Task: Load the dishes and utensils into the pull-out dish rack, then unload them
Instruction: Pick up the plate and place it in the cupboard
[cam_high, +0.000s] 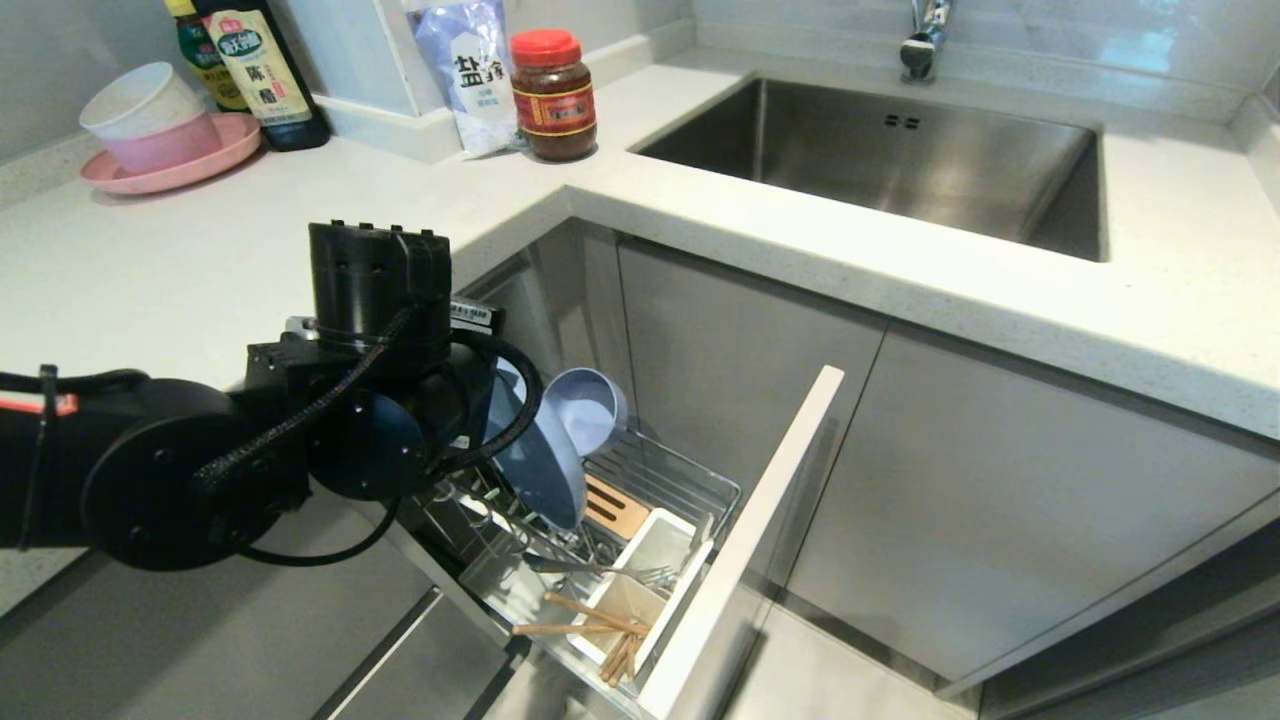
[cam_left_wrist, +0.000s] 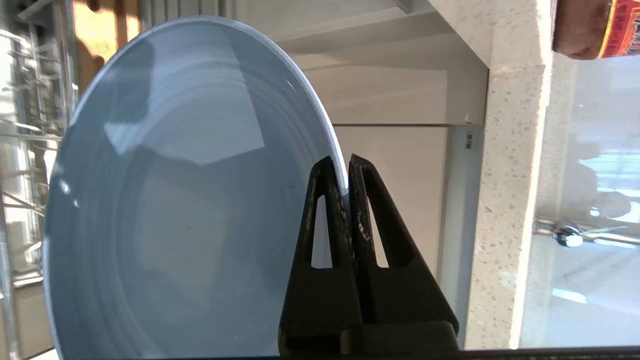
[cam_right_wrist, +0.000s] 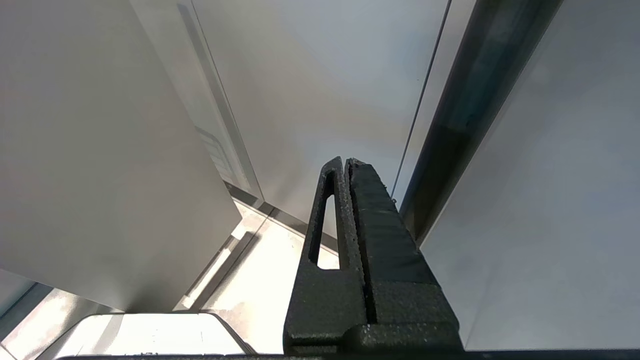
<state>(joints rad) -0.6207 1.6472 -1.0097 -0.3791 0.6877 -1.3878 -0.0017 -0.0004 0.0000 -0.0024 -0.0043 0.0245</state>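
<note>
My left gripper holds the pale blue plate with its lower edge (cam_high: 561, 521) (cam_left_wrist: 49, 201) above the rack's wires. I will lower that edge behind the wires before my left gripper lets go of the plate.
My left gripper (cam_left_wrist: 345, 162) is shut on the rim of the pale blue plate (cam_left_wrist: 180, 200), which stands on edge. In the head view the plate (cam_high: 540, 465) hangs over the pull-out dish rack (cam_high: 690, 480), partly hidden behind my left arm. The small blue bowl (cam_high: 585, 405) sits tilted at the rack's back. A silver fork (cam_high: 600, 570) and wooden chopsticks (cam_high: 590, 620) lie across the white caddy (cam_high: 650, 560) at the rack's front. My right gripper (cam_right_wrist: 345, 162) is shut on nothing, parked near cabinet panels.
The white cabinet front (cam_high: 750, 540) stands pulled out beside the rack. On the counter are a pink plate with stacked bowls (cam_high: 160, 140), bottles (cam_high: 260, 70), a salt bag (cam_high: 470, 70) and a red-lidded jar (cam_high: 552, 95). The sink (cam_high: 890, 160) lies at the back right.
</note>
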